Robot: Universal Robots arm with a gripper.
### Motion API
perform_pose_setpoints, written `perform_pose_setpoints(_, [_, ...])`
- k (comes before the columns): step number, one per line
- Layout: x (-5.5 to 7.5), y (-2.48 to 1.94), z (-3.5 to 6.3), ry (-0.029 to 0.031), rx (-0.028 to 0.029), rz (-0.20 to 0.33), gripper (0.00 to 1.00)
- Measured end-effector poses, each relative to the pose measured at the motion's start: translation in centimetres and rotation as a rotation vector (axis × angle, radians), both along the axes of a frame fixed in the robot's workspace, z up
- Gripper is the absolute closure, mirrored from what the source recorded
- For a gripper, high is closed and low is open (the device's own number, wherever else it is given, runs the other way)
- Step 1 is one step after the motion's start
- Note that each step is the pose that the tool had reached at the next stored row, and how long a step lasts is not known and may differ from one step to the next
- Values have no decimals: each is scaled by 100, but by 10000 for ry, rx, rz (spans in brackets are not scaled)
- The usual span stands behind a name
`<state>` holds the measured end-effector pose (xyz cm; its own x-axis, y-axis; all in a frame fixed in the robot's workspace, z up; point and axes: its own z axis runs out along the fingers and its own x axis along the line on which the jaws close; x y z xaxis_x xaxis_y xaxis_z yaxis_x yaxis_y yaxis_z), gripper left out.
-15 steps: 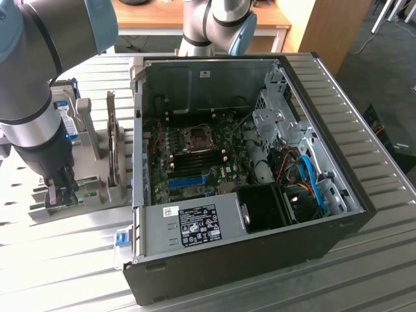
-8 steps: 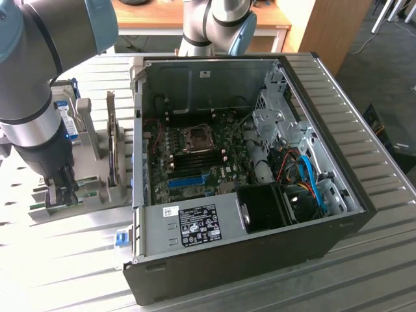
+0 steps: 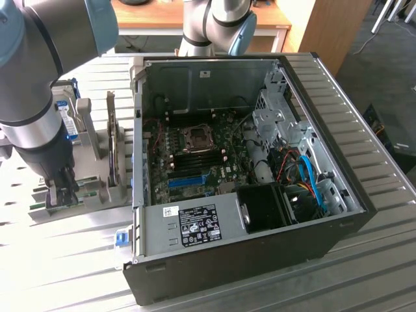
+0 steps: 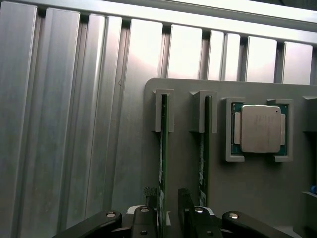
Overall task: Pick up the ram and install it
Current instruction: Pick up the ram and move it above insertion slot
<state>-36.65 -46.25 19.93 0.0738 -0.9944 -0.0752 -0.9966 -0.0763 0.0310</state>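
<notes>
My gripper is to grab the ram next by the part between its ends, because holder posts are holding both ends of the ram [image 4: 163,148].
Two thin green sticks stand on edge in slots of a grey holder [image 4: 188,178]. The ram [image 4: 163,148] is the one running between my fingers; its twin [image 4: 203,148] stands parallel beside it. My gripper [image 4: 167,197] is open and straddles the ram's near end, one dark finger [image 4: 148,198] on each side, with a gap still showing on the twin's side. In the exterior view the gripper [image 3: 63,194] hangs low over the holder [image 3: 97,195], at the exterior view's left of the open computer case [image 3: 247,260].
A square processor chip [image 4: 260,128] sits in a pocket of the same holder. Inside the case lie the motherboard [image 3: 195,156] with dark memory slots, a blue slot [image 3: 188,180], cables and a drive cage [image 3: 279,123]. Ribbed metal table [image 4: 59,124] surrounds everything.
</notes>
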Motion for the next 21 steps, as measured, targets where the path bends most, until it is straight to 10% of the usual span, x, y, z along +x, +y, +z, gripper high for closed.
perform_pose_setpoints(21, [0,0,-11,0,0,0,77])
